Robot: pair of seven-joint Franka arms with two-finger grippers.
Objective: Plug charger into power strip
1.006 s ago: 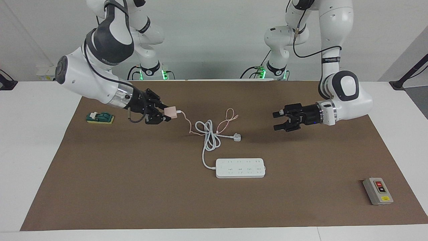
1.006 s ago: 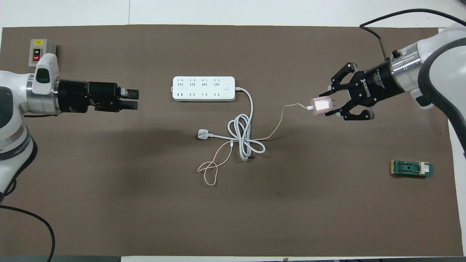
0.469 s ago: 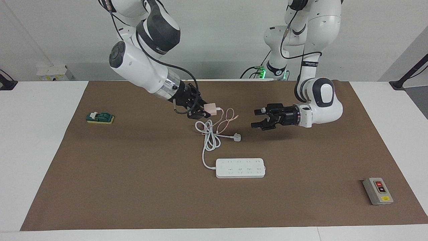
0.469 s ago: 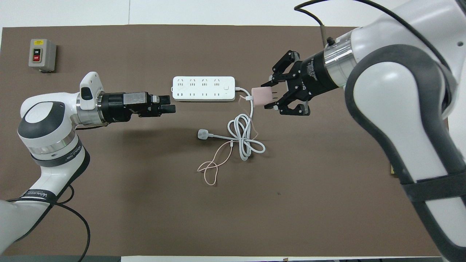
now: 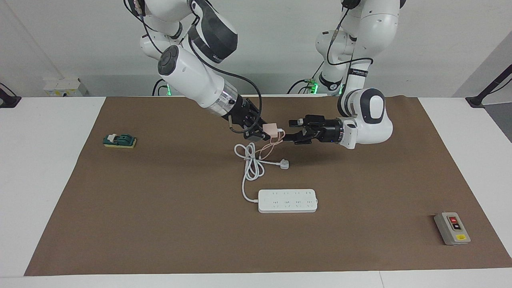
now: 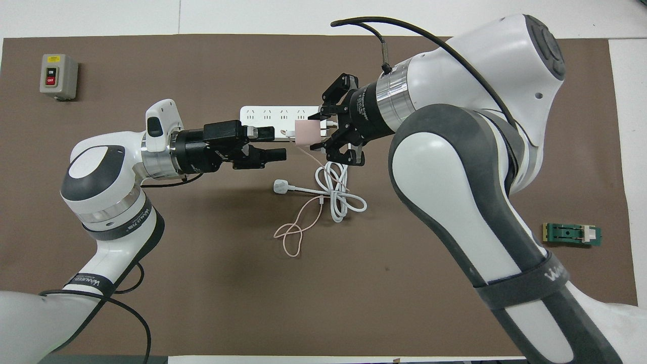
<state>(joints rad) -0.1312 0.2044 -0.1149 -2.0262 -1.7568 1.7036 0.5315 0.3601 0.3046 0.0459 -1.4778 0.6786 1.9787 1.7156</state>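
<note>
My left gripper is to grab the charger by its cable end (image 6: 298, 133) next, because the fingers of my right gripper are already crowding the charger's pronged end.
The pale pink charger (image 5: 272, 129) (image 6: 307, 132) hangs in the air with my right gripper (image 5: 262, 133) (image 6: 316, 133) shut on it. Its thin pink cable (image 5: 266, 150) (image 6: 293, 237) trails down to the mat. My left gripper (image 5: 292, 132) (image 6: 275, 143) faces it with its fingers open, the tips just short of the charger. Both hands are raised over the coiled white cord (image 5: 250, 160) (image 6: 336, 194). The white power strip (image 5: 288, 201) (image 6: 263, 117) lies flat on the mat, farther from the robots than the coil. In the overhead view the raised grippers cover part of it.
A white three-pin plug (image 5: 284, 164) (image 6: 280, 186) lies beside the coil. A grey box with red and black buttons (image 5: 452, 229) (image 6: 58, 76) stands toward the left arm's end. A green and yellow block (image 5: 119, 141) (image 6: 572, 234) lies toward the right arm's end.
Both arms swung in toward the middle of the table. The right gripper carried the charger up to the left gripper, and the wide gap between the hands closed to almost nothing.
</note>
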